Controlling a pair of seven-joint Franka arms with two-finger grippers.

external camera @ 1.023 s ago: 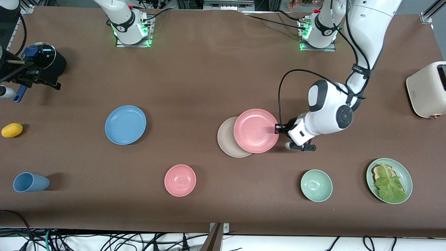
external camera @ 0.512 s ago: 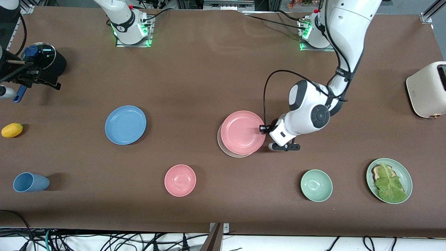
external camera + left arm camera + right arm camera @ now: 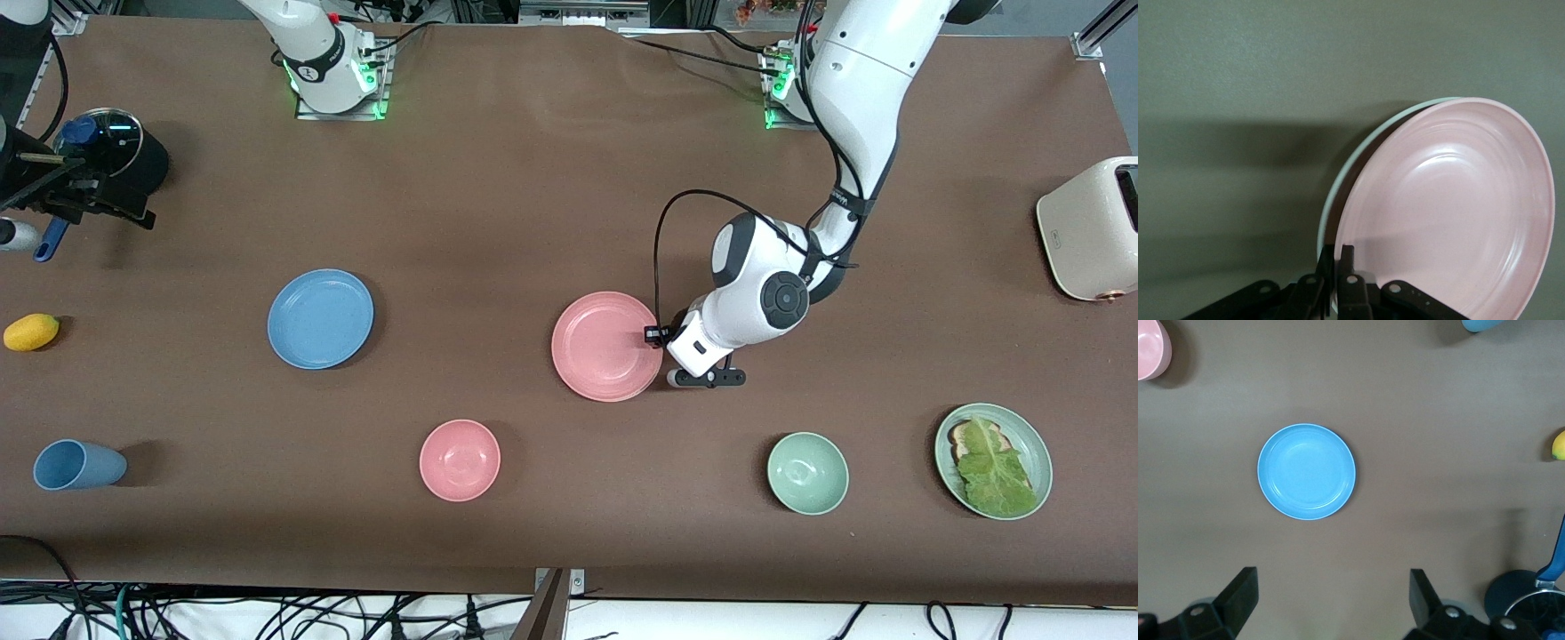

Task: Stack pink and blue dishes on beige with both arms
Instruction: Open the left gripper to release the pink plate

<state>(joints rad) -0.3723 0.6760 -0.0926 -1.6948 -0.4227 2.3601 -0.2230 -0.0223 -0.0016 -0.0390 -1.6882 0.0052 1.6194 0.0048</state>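
My left gripper needs to open now, because the pink plate is sitting over the beige plate in the left wrist view.
My left gripper is shut on the rim of the pale pink plate, on the side toward the left arm's end of the table. The plate sits directly over the beige plate and hides nearly all of it in the front view. In the left wrist view the gripper pinches the pink plate. Only a pale arc of the beige plate shows under it, with a dark gap between them. The light blue plate lies flat toward the right arm's end. My right gripper hangs open high over the blue plate.
A pink bowl, a green bowl, a green plate with lettuce and a blue cup lie nearer the front camera. A toaster stands at the left arm's end. A black pot and a yellow fruit are at the right arm's end.
My left gripper has carried the pink plate toward the right arm's end, from partly overlapping the beige plate to covering it. The blue plate has not moved.
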